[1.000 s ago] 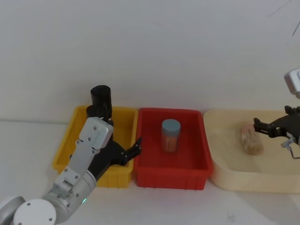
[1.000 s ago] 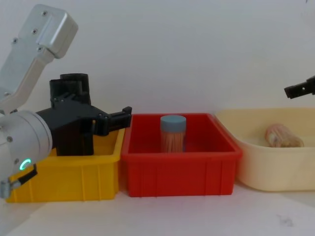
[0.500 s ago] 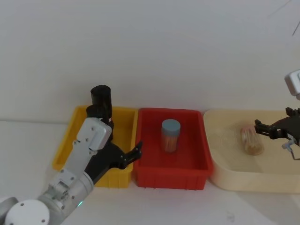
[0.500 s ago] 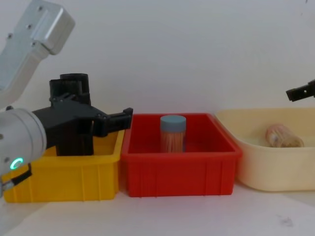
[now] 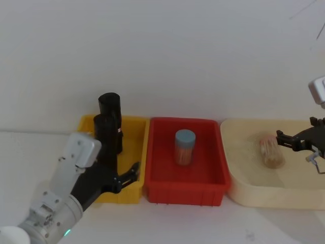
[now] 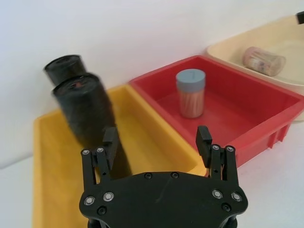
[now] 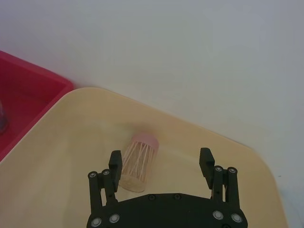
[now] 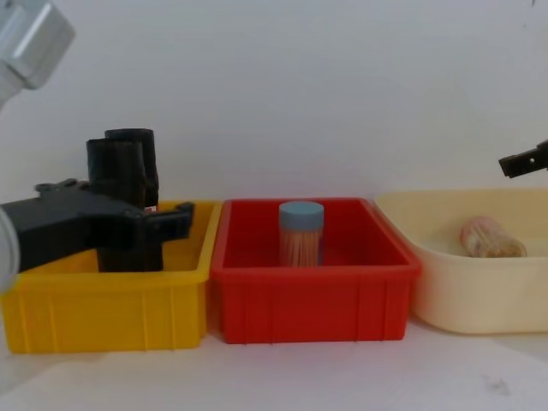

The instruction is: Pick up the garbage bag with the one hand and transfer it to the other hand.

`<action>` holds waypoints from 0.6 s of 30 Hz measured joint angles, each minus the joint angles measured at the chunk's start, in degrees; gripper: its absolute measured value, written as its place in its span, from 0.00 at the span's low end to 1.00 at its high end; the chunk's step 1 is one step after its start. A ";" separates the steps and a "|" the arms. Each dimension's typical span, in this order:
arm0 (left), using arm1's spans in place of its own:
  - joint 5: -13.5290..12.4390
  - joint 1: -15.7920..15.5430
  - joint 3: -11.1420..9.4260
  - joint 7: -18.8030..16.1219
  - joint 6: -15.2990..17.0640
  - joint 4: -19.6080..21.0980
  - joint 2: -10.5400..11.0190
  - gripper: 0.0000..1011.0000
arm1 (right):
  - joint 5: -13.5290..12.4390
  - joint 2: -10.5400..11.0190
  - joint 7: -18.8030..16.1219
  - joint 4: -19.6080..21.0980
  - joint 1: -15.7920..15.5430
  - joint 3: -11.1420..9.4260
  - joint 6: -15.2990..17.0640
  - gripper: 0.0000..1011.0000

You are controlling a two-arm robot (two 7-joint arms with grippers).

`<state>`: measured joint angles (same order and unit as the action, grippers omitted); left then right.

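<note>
The sides of the yellow bin close in around the lower part of the garbage bag, so my left gripper should next grip the garbage bag's upper half [image 8: 117,174] [image 6: 89,108] to pick up the garbage bag.
Two black rolls stand upright in the yellow bin [image 5: 133,120]. The nearer, plain one is the garbage bag [image 5: 104,136] [image 6: 86,111] [image 8: 114,184]; the rear roll [image 5: 109,103] carries a small red-and-white sticker. My left gripper [image 5: 126,178] [image 6: 156,137] [image 8: 164,224], on the green-lit arm, hangs open over the bin's front right part, just short of the garbage bag, with nothing between its fingers. My right gripper [image 5: 285,139] [image 7: 160,159] [image 8: 522,163] is open and empty above the cream tray, far right.
A red bin [image 5: 185,192] in the middle holds an upright toothpick jar with a blue lid [image 5: 185,146]. The cream tray [image 5: 274,195] on the right holds a pink-lidded toothpick jar [image 5: 270,151] lying on its side. White table lies in front of the bins.
My left arm has pulled back toward me and to the left, uncovering the nearer roll; its gripper left the red bin's edge for the yellow bin's front corner. The right arm stayed put.
</note>
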<state>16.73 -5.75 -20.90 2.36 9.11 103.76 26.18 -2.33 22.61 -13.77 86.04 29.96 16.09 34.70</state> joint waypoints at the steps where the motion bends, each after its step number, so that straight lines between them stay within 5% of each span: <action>1: 0.15 0.36 0.38 -0.29 0.35 0.38 0.05 0.99 | 0.00 0.00 0.00 0.00 0.00 0.00 0.00 0.99; 9: 1.23 1.63 3.64 -2.81 3.08 1.85 -0.20 0.99 | 0.00 0.00 0.00 -0.03 0.00 0.00 -0.01 0.99; 18: 2.18 -1.59 5.61 -3.28 5.08 -0.98 -1.19 0.99 | 0.00 -0.01 0.00 -0.03 0.00 0.00 -0.01 0.99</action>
<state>18.90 -7.34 -15.28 -0.92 14.19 102.79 24.99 -2.33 22.61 -13.77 86.01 29.96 16.09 34.69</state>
